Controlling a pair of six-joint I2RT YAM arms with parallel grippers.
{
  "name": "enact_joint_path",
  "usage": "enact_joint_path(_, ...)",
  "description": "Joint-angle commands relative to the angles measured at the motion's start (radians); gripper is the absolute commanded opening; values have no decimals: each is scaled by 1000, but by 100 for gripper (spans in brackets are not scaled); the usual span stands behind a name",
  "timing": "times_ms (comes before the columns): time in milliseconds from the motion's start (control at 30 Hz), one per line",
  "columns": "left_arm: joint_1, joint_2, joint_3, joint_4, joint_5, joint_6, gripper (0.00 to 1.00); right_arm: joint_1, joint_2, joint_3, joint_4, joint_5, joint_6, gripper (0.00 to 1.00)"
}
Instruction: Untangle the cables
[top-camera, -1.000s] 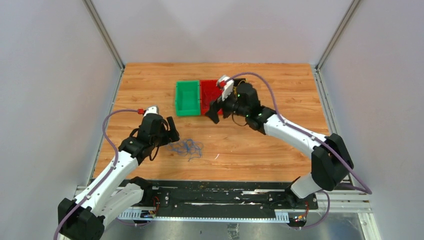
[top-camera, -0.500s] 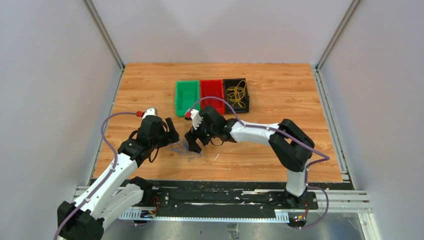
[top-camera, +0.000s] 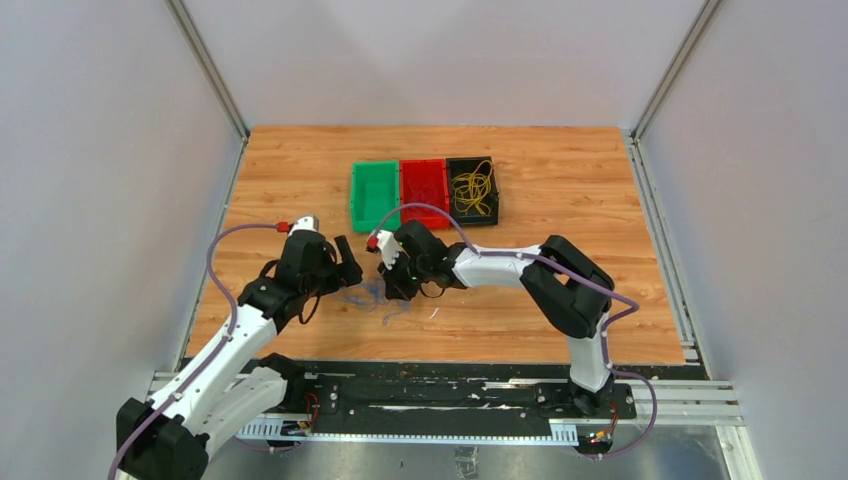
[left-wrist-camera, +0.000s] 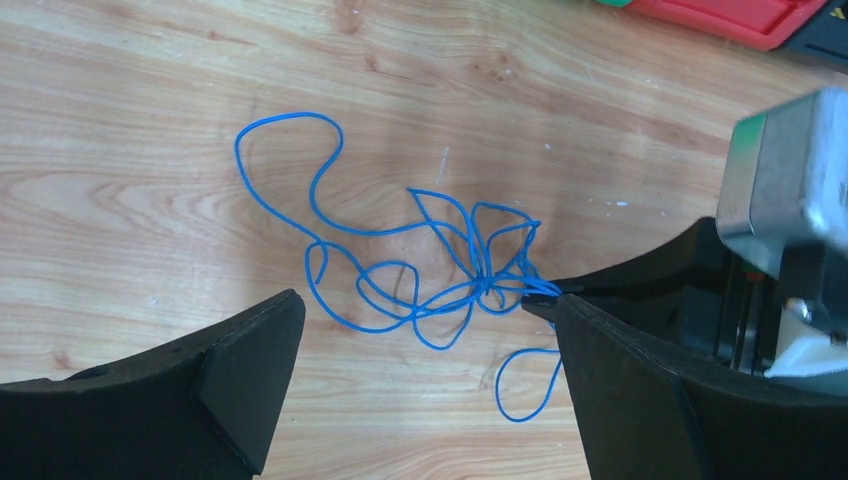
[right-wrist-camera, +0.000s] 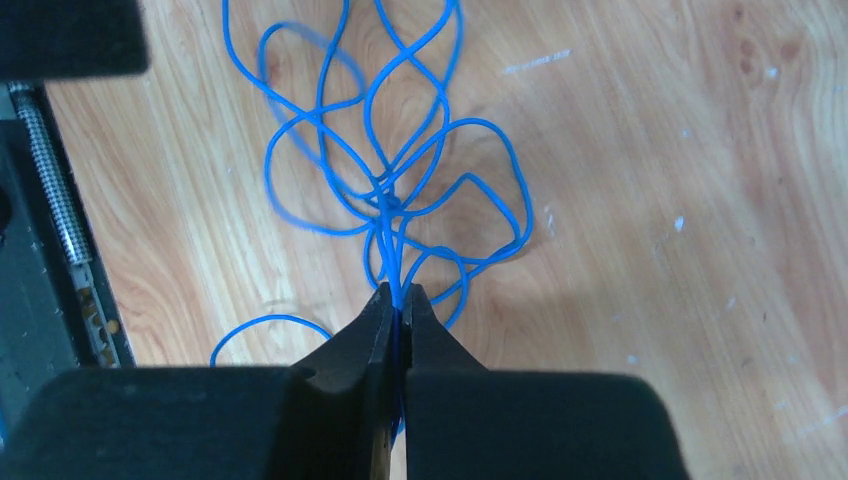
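Observation:
My left gripper needs to grab the thin blue cable by its outer loop, away from the knot (top-camera: 366, 296) (left-wrist-camera: 415, 312). That lets it pull the cable out of the tangle while my right gripper holds the rest.
A tangle of thin blue cables (top-camera: 372, 293) lies on the wooden table between the two arms. It also shows as loops around a knot in the left wrist view (left-wrist-camera: 483, 283) and in the right wrist view (right-wrist-camera: 385, 200). My right gripper (top-camera: 392, 290) (right-wrist-camera: 400, 292) is shut on several blue strands just behind the knot. My left gripper (top-camera: 348, 268) (left-wrist-camera: 428, 305) stands wide open, well above the left part of the tangle, with nothing held. Yellow cables (top-camera: 472, 186) lie coiled in the black bin (top-camera: 494, 195).
Three small bins stand in a row at the back of the table: green (top-camera: 374, 195), red (top-camera: 424, 192) and black. The right gripper's body (left-wrist-camera: 790, 190) is close beside my left gripper's right finger (left-wrist-camera: 640, 400).
My right arm swung from the bins down to the blue tangle and closed on its strands. The left arm stayed put and open.

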Motion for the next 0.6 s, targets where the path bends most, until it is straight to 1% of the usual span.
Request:
enact_joint_path(0, -5, 16, -14, 69, 96, 32, 100, 6, -140, -82, 33, 23, -48, 0)
enact_joint_path(167, -4, 37, -17, 161, 220, 50, 100, -33, -303, -180, 14, -15, -119, 0)
enact_joint_path(300, -5, 85, -13, 197, 260, 45, 100, -59, -381, -235, -35, -41, -176, 0)
enact_joint_path(400, -5, 122, -9, 183, 241, 44, 100, -75, -409, -256, -64, -24, -194, 0)
enact_joint_path(500, -5, 152, 0, 109, 157, 37, 100, -95, -425, -270, -65, -21, -183, 0)
enact_joint_path(567, -5, 165, -8, 91, 130, 37, 100, -115, -419, -269, -66, -33, -164, 0)
